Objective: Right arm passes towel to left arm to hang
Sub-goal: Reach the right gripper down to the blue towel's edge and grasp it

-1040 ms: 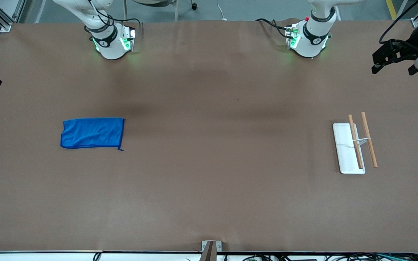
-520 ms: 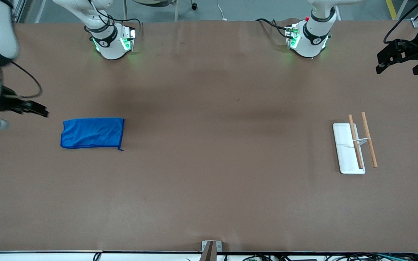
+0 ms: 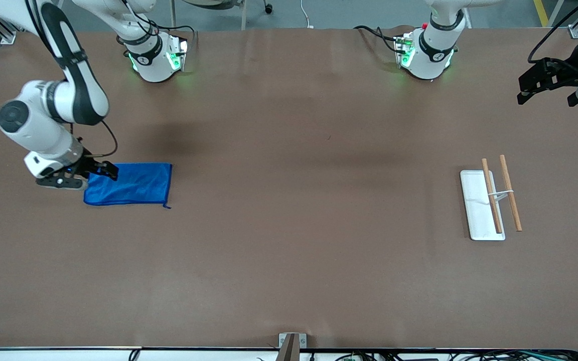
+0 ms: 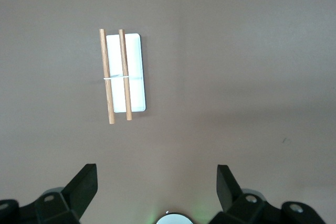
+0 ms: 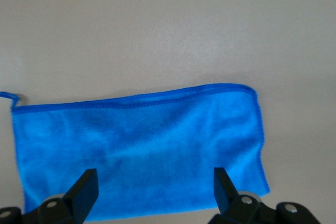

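My right gripper grabs the towel by its edge point(image 3: 136, 164) opposite the corner loop next. This leaves the blue towel's corner loop point(image 3: 167, 207) free for my left arm to hang.
The blue towel point(image 3: 133, 184) lies flat on the brown table toward the right arm's end. It fills the lower part of the right wrist view point(image 5: 142, 150). My right gripper point(image 3: 96, 177) is open and empty, low over the towel's end nearest the table edge, with both fingers above the cloth, spread along its length. My left gripper point(image 3: 545, 95) is open and empty, held high over the table's edge at the left arm's end. Its view point(image 4: 156, 182) looks down on bare table and the rack.
A white tray point(image 3: 475, 210) with two wooden rods point(image 3: 511, 200) raised on a wire stand sits toward the left arm's end; it also shows in the left wrist view point(image 4: 134, 72). Both arm bases point(image 3: 156, 60) stand along the table's edge farthest from the front camera.
My right arm has swung in from off the table's end and come down over the towel's end. The left gripper has barely shifted. The towel has not moved.
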Action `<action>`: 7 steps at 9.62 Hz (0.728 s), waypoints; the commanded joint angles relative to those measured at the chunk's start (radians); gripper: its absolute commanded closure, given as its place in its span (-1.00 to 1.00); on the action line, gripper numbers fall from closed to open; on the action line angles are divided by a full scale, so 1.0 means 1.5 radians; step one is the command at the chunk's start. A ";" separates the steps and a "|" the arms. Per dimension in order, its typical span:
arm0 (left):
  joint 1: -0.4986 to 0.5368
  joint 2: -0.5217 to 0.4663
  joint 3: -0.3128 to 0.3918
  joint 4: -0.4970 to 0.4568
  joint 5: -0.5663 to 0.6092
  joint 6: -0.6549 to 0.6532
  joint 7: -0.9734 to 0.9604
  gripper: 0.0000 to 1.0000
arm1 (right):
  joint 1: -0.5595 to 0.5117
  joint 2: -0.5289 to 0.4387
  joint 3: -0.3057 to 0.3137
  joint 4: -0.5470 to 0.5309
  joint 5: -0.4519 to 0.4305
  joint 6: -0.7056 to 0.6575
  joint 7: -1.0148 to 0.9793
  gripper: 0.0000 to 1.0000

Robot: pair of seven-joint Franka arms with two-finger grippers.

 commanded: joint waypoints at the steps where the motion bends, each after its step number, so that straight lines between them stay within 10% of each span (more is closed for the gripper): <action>1: 0.000 0.013 -0.001 -0.002 0.008 -0.011 0.011 -1.00 | -0.003 0.051 -0.001 -0.038 -0.013 0.111 -0.008 -0.89; 7: 0.001 0.013 -0.001 -0.001 0.001 -0.011 0.012 -1.00 | -0.012 0.091 -0.001 -0.061 -0.030 0.155 -0.015 -0.46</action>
